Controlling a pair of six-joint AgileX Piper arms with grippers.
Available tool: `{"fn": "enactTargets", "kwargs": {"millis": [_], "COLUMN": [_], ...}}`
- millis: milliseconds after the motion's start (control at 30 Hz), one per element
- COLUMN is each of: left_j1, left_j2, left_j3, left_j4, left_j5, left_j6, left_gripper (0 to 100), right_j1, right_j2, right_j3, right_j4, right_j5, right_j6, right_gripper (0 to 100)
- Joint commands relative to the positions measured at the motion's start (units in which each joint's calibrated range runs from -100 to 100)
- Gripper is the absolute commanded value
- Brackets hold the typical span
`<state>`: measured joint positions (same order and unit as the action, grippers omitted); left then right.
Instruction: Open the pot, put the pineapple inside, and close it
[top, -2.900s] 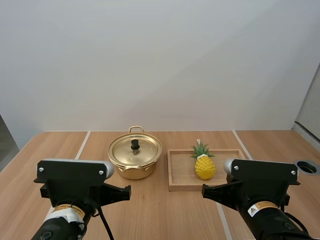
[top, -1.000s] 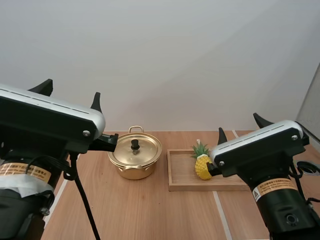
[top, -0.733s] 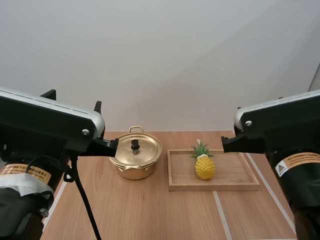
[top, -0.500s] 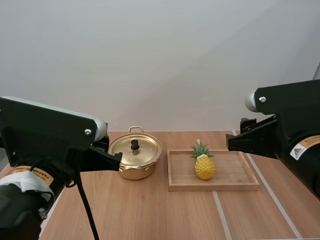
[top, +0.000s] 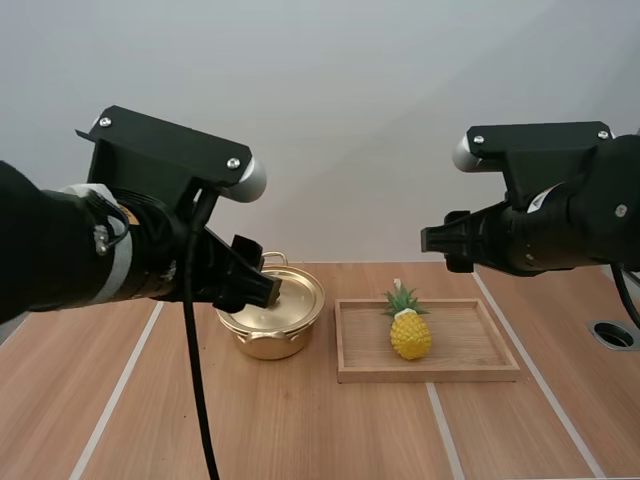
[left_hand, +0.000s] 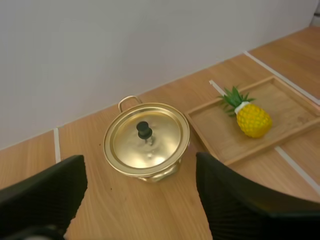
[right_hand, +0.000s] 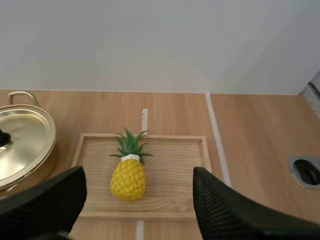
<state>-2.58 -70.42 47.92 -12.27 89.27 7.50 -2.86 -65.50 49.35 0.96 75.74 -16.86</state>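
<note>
My left gripper is to grab the lid next by the narrow black knob (left_hand: 144, 129), which stands up, since the lid is wide and flat across the pot.
A gold pot (top: 292, 318) with its lid (left_hand: 147, 145) on and a black knob (left_hand: 144, 130) stands left of centre on the table. To its right, a yellow pineapple (top: 410, 333) lies in a wooden tray (top: 480, 345). My left gripper (top: 255, 285) hangs above the pot's near left side and covers part of the lid in the high view. In the left wrist view the left gripper (left_hand: 140, 159) is open, its fingers (left_hand: 45, 197) wide apart with the pot between them, well below. My right gripper (right_hand: 138, 172) is open too, high over the pineapple (right_hand: 128, 177) and tray (right_hand: 172, 165).
A round cable hole (top: 612, 334) is set in the table at the far right. Pale seams (top: 445, 425) run across the wooden tabletop. A plain wall stands behind the table. Bare wood lies in front of the pot and tray.
Both arms have risen and reached forward. The left gripper has come over the pot and now hides the knob in the high view. The pot, pineapple and tray have not moved.
</note>
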Motion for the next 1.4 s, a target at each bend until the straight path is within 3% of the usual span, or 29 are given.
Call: {"fn": "enactTargets", "kwargs": {"millis": [0,200,333,600,833,1067,1367], "left_j1": [-0.1,-0.1,-0.1,-0.1,-0.1,-0.1,-0.1], "left_j2": [0.5,0.5,0.5,2.1,19.7,43.0,55.0], "left_j3": [-0.8,-0.8,-0.8,-0.1,0.2,-3.3,-13.2], "left_j4": [1.0,1.8,1.8,6.1,1.9,-0.7,-10.2], "left_j5": [0.2,-11.0,-11.9,-15.3,-14.1,-13.1,-13.1], "left_j6": [0.5,0.5,0.5,0.5,11.0,18.6,22.9], "left_gripper": [100,100,100,100,100,100,100], "right_j1": [0.0,0.0,0.0,0.0,0.0,0.0,0.0], "right_j2": [-0.1,-0.1,-0.1,0.0,0.2,0.2,0.2], "right_j3": [-0.7,-0.7,-0.7,-0.7,-0.7,-0.7,-0.7], "right_j4": [-1.9,-2.4,-5.6,-4.7,-4.3,-4.3,-5.0], "right_j5": [-1.8,-3.0,-1.1,0.0,-5.1,0.0,0.2], "right_j6": [0.2,1.2,1.2,1.2,1.2,1.1,0.9], "right_gripper": [100,100,100,100,100,100,100]}}
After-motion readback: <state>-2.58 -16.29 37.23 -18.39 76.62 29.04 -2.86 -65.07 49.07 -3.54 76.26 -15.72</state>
